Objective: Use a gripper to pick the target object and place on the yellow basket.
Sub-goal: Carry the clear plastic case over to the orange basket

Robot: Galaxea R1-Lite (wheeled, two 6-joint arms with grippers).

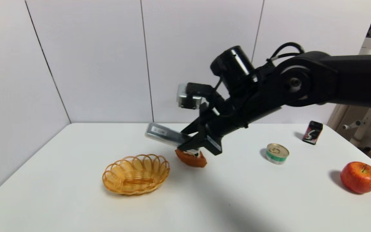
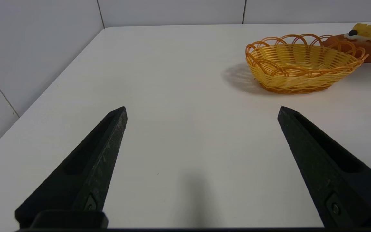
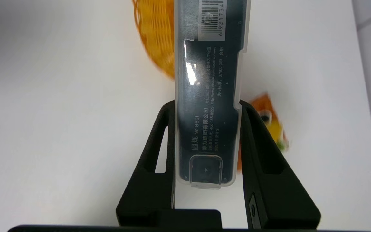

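Observation:
My right gripper needs to bring the long grey case toward the yellow basket before letting the case go. The case is still high above the basket's rim and short of it.
My right gripper point(image 1: 190, 139) point(image 3: 207, 106) is shut on the long grey case point(image 1: 165, 133) point(image 3: 208, 96), holding it in the air by its near end. The barcode label end points toward the yellow basket point(image 1: 136, 174) point(image 2: 301, 62) point(image 3: 155, 35). The case hangs above the table, just right of and behind the basket, over the orange toy tart point(image 1: 191, 158). The basket holds nothing. My left gripper point(image 2: 201, 111) is open over bare table, near the basket's left side, and it is out of the head view.
The orange boat-shaped tart point(image 2: 364, 43) point(image 3: 271, 124) sits just right of the basket. A round tin with a green band point(image 1: 277, 153), a small black packet point(image 1: 312, 132) and a red apple point(image 1: 360, 177) stand on the right of the white table point(image 1: 76, 199).

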